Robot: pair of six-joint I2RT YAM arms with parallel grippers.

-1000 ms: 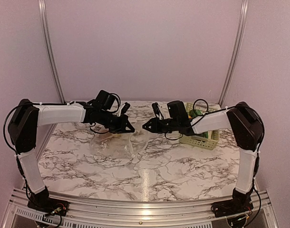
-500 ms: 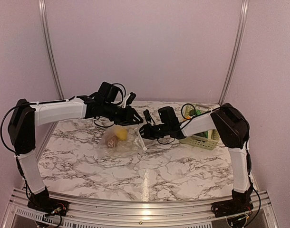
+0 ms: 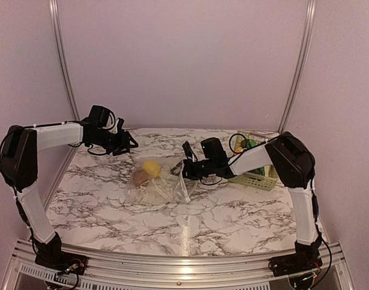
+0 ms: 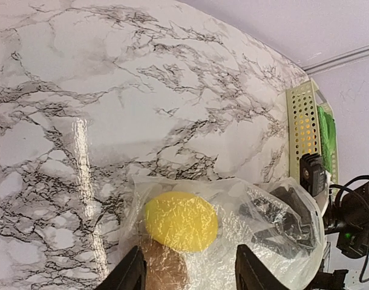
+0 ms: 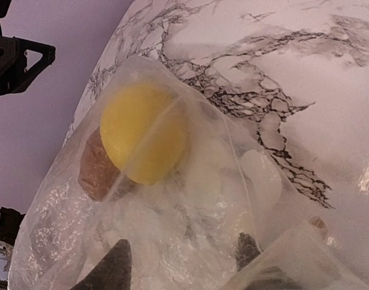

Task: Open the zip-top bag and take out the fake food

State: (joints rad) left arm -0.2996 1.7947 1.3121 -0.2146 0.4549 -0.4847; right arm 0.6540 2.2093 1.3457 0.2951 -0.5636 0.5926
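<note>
My right gripper is already inside the bag's open end and is going to reach deeper next. Then it will grab the yellow round piece [image 3: 152, 168] [image 5: 144, 133] by its sides to take it out.
The clear zip-top bag [image 3: 163, 188] lies crumpled on the marble table. Inside it are fake food pieces, a yellow round one [image 3: 151, 167] and a brown one [image 3: 138, 177]. My left gripper [image 3: 130, 144] hovers to the bag's far left, apart from it and open. In the left wrist view the yellow piece [image 4: 180, 221] and the brown piece [image 4: 166, 266] lie ahead of the left gripper [image 4: 190, 275]. My right gripper [image 3: 186, 167] sits at the bag's right end. Its jaws [image 5: 181, 260] stand apart, with bag film [image 5: 190, 199] draped over both fingers.
The pale green basket [image 3: 260, 178] stands at the back right, behind the right forearm, with green items [image 3: 250, 144] in it. Metal posts [image 3: 62, 66] rise at both rear corners. A metal rail [image 3: 184, 266] runs along the table's near edge.
My left gripper has opened, let the bag go and drawn back to the left. The bag has settled on the table. My right gripper's jaws have widened at the bag's right end.
</note>
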